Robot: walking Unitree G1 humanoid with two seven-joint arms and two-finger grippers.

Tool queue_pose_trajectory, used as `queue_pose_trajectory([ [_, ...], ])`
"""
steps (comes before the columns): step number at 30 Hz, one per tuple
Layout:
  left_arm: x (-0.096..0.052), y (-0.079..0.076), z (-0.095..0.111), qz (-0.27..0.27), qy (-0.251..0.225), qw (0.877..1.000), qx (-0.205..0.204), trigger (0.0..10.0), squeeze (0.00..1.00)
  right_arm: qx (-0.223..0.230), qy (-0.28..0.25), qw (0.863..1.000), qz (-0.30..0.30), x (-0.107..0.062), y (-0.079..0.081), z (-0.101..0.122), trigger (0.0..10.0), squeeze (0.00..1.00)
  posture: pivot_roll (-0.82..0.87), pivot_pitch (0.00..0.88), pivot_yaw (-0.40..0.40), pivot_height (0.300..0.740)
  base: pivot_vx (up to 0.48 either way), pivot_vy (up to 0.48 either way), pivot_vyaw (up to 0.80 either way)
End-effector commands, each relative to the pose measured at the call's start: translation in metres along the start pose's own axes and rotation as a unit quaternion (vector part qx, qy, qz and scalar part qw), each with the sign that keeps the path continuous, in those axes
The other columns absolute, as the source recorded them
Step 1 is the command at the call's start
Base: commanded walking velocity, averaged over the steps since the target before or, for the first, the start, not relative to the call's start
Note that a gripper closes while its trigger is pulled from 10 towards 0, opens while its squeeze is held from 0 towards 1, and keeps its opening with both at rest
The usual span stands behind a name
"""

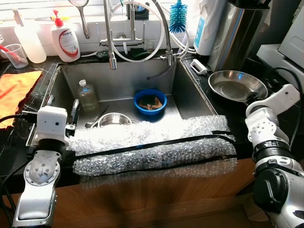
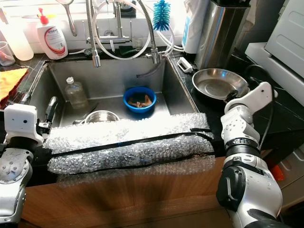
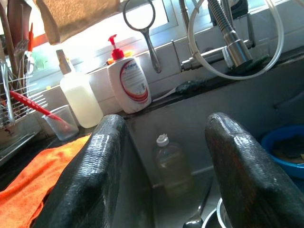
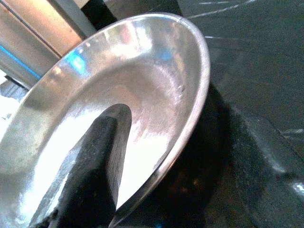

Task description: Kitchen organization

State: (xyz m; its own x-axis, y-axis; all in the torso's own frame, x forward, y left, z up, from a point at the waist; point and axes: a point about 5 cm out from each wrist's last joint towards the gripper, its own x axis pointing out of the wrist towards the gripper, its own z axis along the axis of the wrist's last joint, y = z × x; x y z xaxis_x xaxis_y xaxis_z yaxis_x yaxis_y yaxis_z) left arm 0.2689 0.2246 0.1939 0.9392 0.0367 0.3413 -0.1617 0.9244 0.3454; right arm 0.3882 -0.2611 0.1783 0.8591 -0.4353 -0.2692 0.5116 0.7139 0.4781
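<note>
I should grab the steel plate with my right gripper next, by its thin raised rim (image 4: 164, 168). The plate is far wider than my fingers can reach across.
A steel sink (image 1: 187, 90) holds a blue bowl (image 1: 150, 100) with brown scraps, a clear plastic bottle (image 1: 87, 95), a small steel bowl (image 1: 113, 118) and a spoon (image 1: 96, 118). My left gripper (image 1: 74, 111) hovers open at the sink's left rim; between its fingers (image 3: 95, 171), further off, stands the bottle (image 3: 172, 164). A steel plate (image 1: 237, 84) lies on the black counter right of the sink. My right gripper (image 4: 164, 137) is open astride its near rim, one finger (image 4: 95, 161) inside the plate (image 4: 142, 80), the other a dark shape outside it.
Bubble wrap (image 1: 152, 145) taped with black strips pads the sink's front edge. A spring faucet (image 1: 112, 57) hangs over the basin. Behind it stand a soap dispenser (image 1: 66, 42), a white bottle (image 1: 28, 40) and a blue brush (image 1: 178, 19). An orange cloth (image 1: 14, 90) lies left; a tall steel canister (image 1: 235, 33) stands right.
</note>
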Motion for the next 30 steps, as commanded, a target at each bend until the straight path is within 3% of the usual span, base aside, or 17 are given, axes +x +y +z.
queue_pose_trajectory([
  [1, 0.0019, -0.0016, 0.003, 0.001, -0.004, 1.0, 0.01, 10.0, 0.0, -0.003, -0.004, 1.0, 0.002, 0.0007, 0.0039, 0.0076, 10.0, 0.0, 0.06, 0.04, -0.019, 0.74, 0.0, 0.0, 0.0],
  [2, 0.0019, -0.0018, 0.003, 0.001, -0.004, 1.0, 0.01, 10.0, 0.0, -0.002, -0.004, 1.0, 0.001, 0.0008, 0.0037, 0.0076, 9.1, 0.0, 0.06, 0.04, -0.019, 0.74, 0.0, 0.0, 0.0],
  [3, 0.002, -0.0019, 0.0029, 0.001, -0.004, 1.0, 0.011, 10.0, 0.0, -0.002, -0.004, 1.0, 0.0, 0.0009, 0.0036, 0.0076, 9.1, 0.0, 0.06, 0.04, -0.019, 0.74, 0.0, 0.0, 0.0],
  [4, 0.0021, -0.0024, 0.003, 0.0, -0.004, 1.0, 0.011, 10.0, 0.0, -0.002, -0.005, 1.0, 0.0, 0.0009, 0.0035, 0.0078, 1.0, 0.0, 0.06, 0.04, -0.019, 0.74, 0.0, 0.0, 0.0],
  [6, 0.0022, -0.0028, 0.0031, 0.0, -0.004, 1.0, 0.012, 10.0, 0.0, -0.002, -0.005, 1.0, -0.001, 0.001, 0.0034, 0.0079, 1.0, 0.0, 0.06, 0.04, -0.019, 0.74, 0.0, 0.0, 0.0],
  [7, 0.0025, -0.0036, 0.0034, -0.002, -0.005, 1.0, 0.012, 10.0, 0.0, -0.001, -0.007, 1.0, -0.002, 0.001, 0.003, 0.0082, 0.0, 0.0, 0.06, 0.041, -0.019, 0.74, 0.0, 0.0, 0.0],
  [30, 0.0048, -0.0105, 0.0096, -0.023, -0.024, 0.999, 0.044, 10.0, 0.0, 0.023, -0.007, 1.0, -0.002, 0.001, 0.0044, 0.0072, 0.0, 0.0, 0.07, 0.037, -0.023, 0.74, 0.0, 0.0, 0.0],
])
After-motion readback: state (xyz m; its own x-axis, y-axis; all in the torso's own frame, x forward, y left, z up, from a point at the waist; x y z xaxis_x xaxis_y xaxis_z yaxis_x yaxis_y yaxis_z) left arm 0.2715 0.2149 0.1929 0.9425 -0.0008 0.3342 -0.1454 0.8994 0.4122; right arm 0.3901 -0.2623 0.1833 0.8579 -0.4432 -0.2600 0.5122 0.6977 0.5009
